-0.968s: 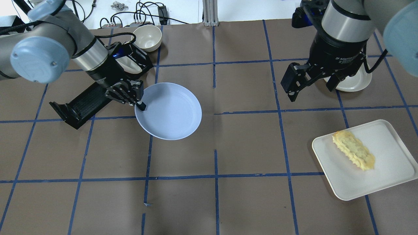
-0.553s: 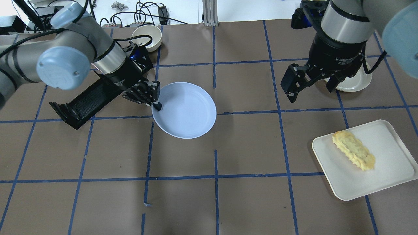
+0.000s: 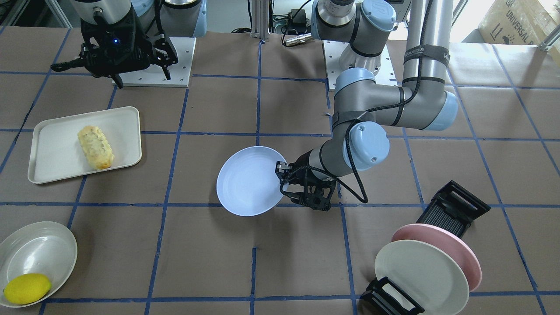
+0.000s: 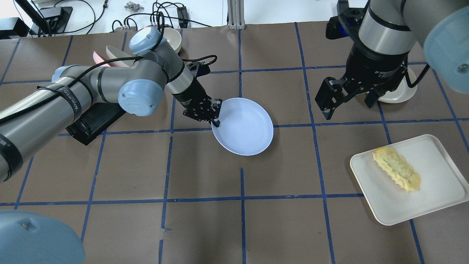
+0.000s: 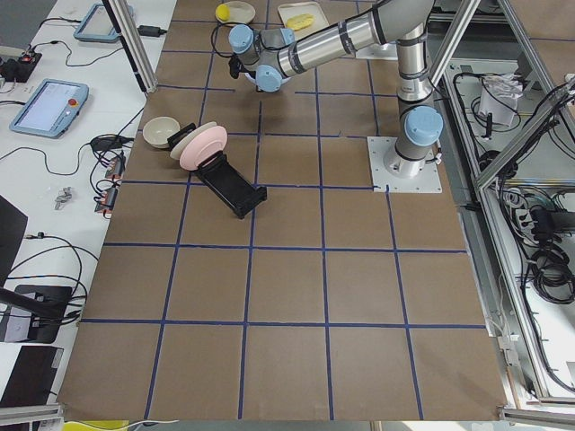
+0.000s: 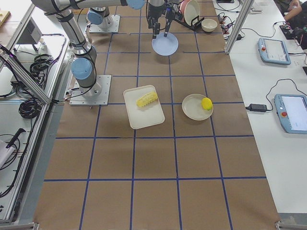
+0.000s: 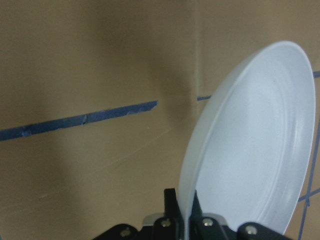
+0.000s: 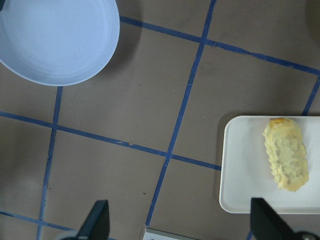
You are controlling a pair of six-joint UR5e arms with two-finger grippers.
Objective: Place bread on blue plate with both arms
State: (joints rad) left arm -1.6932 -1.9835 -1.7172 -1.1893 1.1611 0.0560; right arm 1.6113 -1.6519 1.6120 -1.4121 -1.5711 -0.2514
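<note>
Next, my right gripper grabs the bread around its middle to keep both ends level, since the bread is a long loaf [image 3: 95, 147].
The blue plate [image 4: 244, 127] is near the table's middle. My left gripper [image 4: 217, 122] is shut on its left rim; the left wrist view shows the rim pinched between the fingertips [image 7: 170, 205] and the plate [image 7: 250, 150] stretching away. The bread [image 4: 397, 168], a pale-yellow ridged loaf, lies on a white tray [image 4: 434, 185] at the right. My right gripper [image 4: 348, 110] is open and empty, hovering between the plate and the tray. Its wrist view shows the plate [image 8: 55, 35] and the bread [image 8: 286, 153] below it.
A black rack [image 3: 455, 210] holds a pink plate [image 3: 457, 247] and a cream plate [image 3: 420, 275]. A lemon [image 3: 27, 288] sits in a cream bowl [image 3: 41, 247]. A small bowl [image 4: 173, 36] stands at the table's far edge.
My left arm has carried the blue plate to the right, from beside the rack to the table's middle. The right gripper has stayed almost still and open.
</note>
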